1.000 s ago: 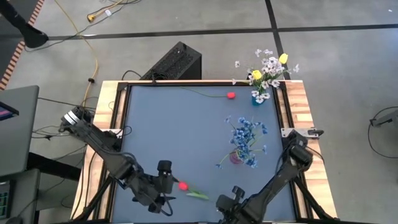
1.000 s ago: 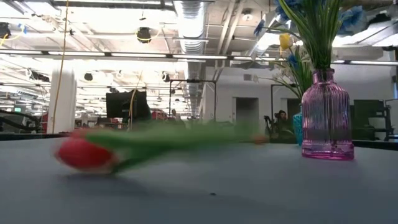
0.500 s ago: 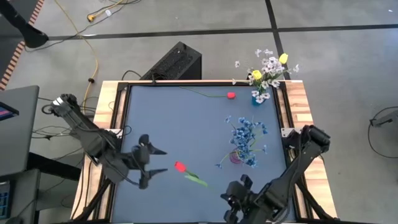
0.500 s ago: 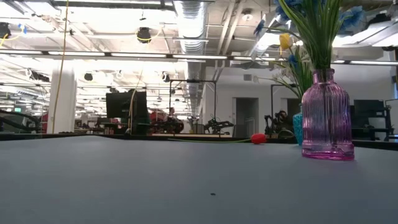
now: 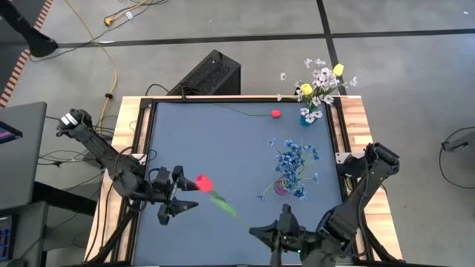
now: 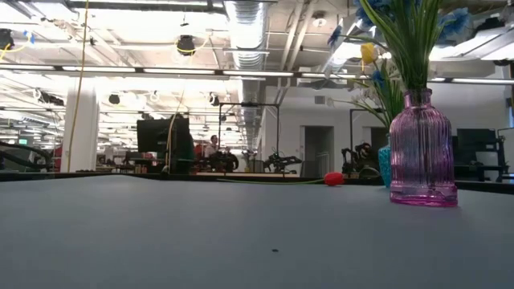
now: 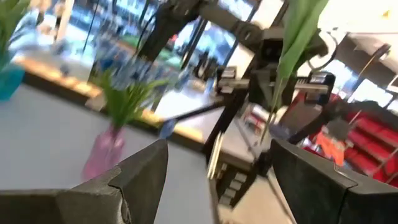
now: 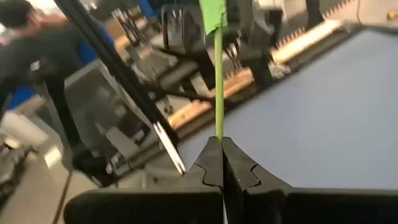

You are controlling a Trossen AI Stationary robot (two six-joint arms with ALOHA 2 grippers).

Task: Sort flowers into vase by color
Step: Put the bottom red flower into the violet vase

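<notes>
My left gripper should grab the red flower in the air by its thin green stem (image 5: 228, 206) next, because the red bud (image 5: 204, 183) and broad leaves crowd the top of the flower.
A red flower with its bud (image 5: 204, 182) on a thin green stem (image 5: 228, 206) is in the air over the table's near part. My right gripper (image 5: 254, 231) is shut on it and shows shut in the right wrist view (image 8: 222, 149). My left gripper (image 5: 185, 196) stands open just left of the bud and touches nothing; in its wrist view (image 7: 217, 174) the green stem (image 7: 273, 106) hangs beyond the gap. A second red flower (image 5: 275, 114) lies flat on the table near the far edge. My right gripper pinches the stem's lower end (image 8: 219, 127) between the tips of its two shut fingers. The fingers come nearly level from the table's near right side, and the stem runs on past them along their line. The flower is lifted clear, slanting toward my left gripper with the bud farthest out.
A pink vase (image 6: 422, 152) with blue flowers (image 5: 295, 165) stands right of the middle. A blue vase (image 5: 308, 116) with white and yellow flowers stands at the far right corner. The grey mat (image 5: 215, 148) is bare between the vases and my left arm.
My right gripper has risen, staying shut on the stem, and has lifted the red flower off the table; the bud has swung up and toward the far left. My left gripper has drawn back from the bud toward the table's left, has turned level and has stayed open.
</notes>
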